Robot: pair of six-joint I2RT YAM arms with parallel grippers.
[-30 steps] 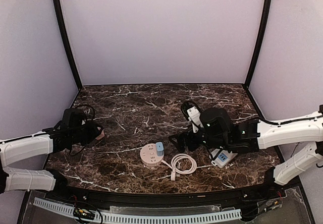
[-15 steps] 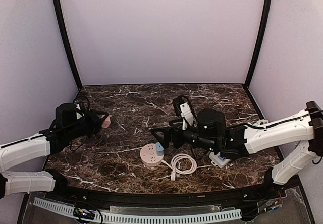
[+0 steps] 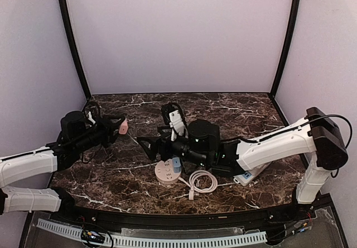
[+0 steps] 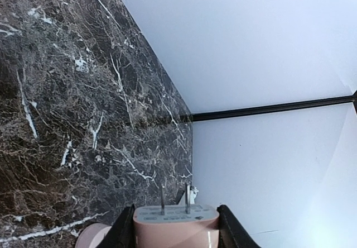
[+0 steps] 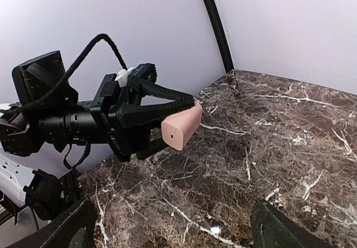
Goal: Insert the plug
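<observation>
I should next use my right gripper to grab the sides of the plug's rear end (image 3: 123, 129) (image 5: 177, 132), so the pink plug's pins stay free and I can insert it.
A pink plug (image 3: 122, 127) hangs above the table's left side, and my left gripper (image 3: 118, 127) is shut on it. In the left wrist view the plug (image 4: 175, 225) shows two metal prongs pointing away, with black fingers (image 4: 124, 228) tight against both sides. In the right wrist view the plug (image 5: 181, 126) sticks out of the left gripper (image 5: 167, 111), its rear end facing that camera. My right gripper (image 3: 149, 141) is open and empty, stretched left to a short way from the plug. Its fingers (image 5: 279, 231) stand wide apart. The round pink socket hub (image 3: 165, 173) lies on the table below the right arm.
A blue adapter (image 3: 176, 162) sits in the hub. A coiled white cable (image 3: 202, 181) lies to the hub's right, and a white adapter block (image 3: 247, 175) further right. The dark marble table (image 3: 167, 114) is walled at the back and on both sides.
My right arm has swung left across the table, over the hub, toward the left gripper. The left gripper has lifted the plug and carried it a little right.
</observation>
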